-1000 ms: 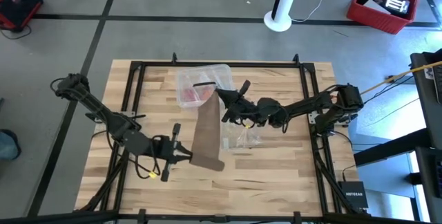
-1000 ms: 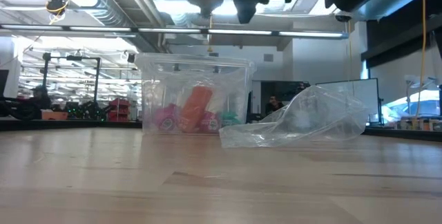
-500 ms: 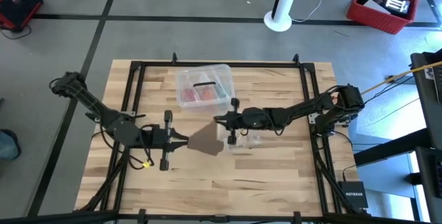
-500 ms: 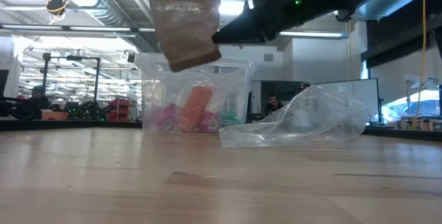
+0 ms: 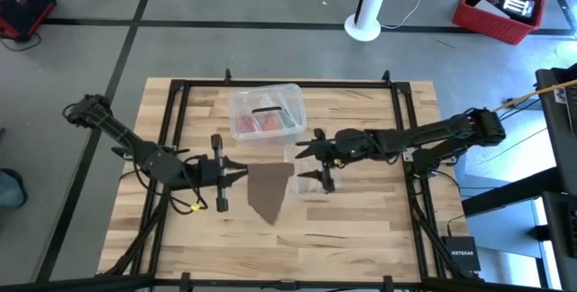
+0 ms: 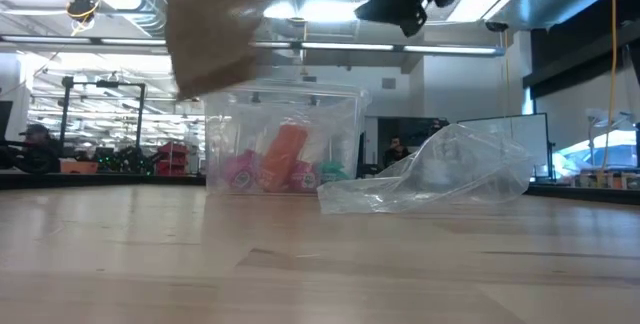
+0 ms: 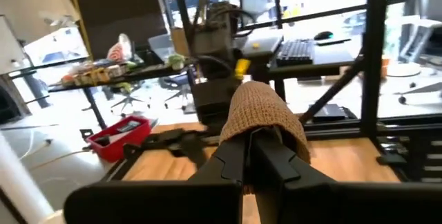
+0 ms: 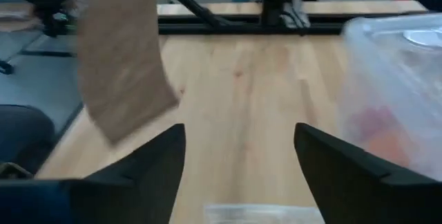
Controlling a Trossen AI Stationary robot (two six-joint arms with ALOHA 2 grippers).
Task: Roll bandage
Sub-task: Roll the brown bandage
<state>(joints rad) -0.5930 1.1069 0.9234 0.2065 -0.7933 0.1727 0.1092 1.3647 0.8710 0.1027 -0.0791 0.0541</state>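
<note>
My right gripper grabs the bandage by its loose hanging end [image 5: 270, 214] [image 8: 135, 117] next, to help roll it.
The brown-tan bandage [image 5: 269, 190] hangs in the air over the middle of the table, and also shows in the low view [image 6: 218, 34]. My left gripper [image 5: 236, 173] is just to its left and is shut on it [image 7: 252, 137]. My right gripper [image 5: 321, 159] is open and empty to the right of the bandage. In the right wrist view [image 8: 238, 141] its fingers stand wide apart, with the bandage [image 8: 121, 58] hanging ahead of them. My left gripper pinches the bandage's upper end between its two fingers. The fabric [image 7: 266, 110] is bunched over the fingertips and hides the place of contact. The fingers lie level and point toward the table's right edge. The bandage hangs slack below them, clear of the table.
A clear plastic box [image 5: 266, 112] with red and orange contents stands at the far middle [image 6: 285, 139]. A crinkled clear plastic bag [image 6: 440, 174] lies on the table right of centre, under my right gripper. A black frame [image 5: 171, 130] runs along the table's sides.
The bandage was stretched in the air as a long strip between both grippers. Now it hangs as a short piece from my left gripper alone. My right gripper has gone toward the table's right edge, away from it. My left gripper has moved a little toward the far edge.
</note>
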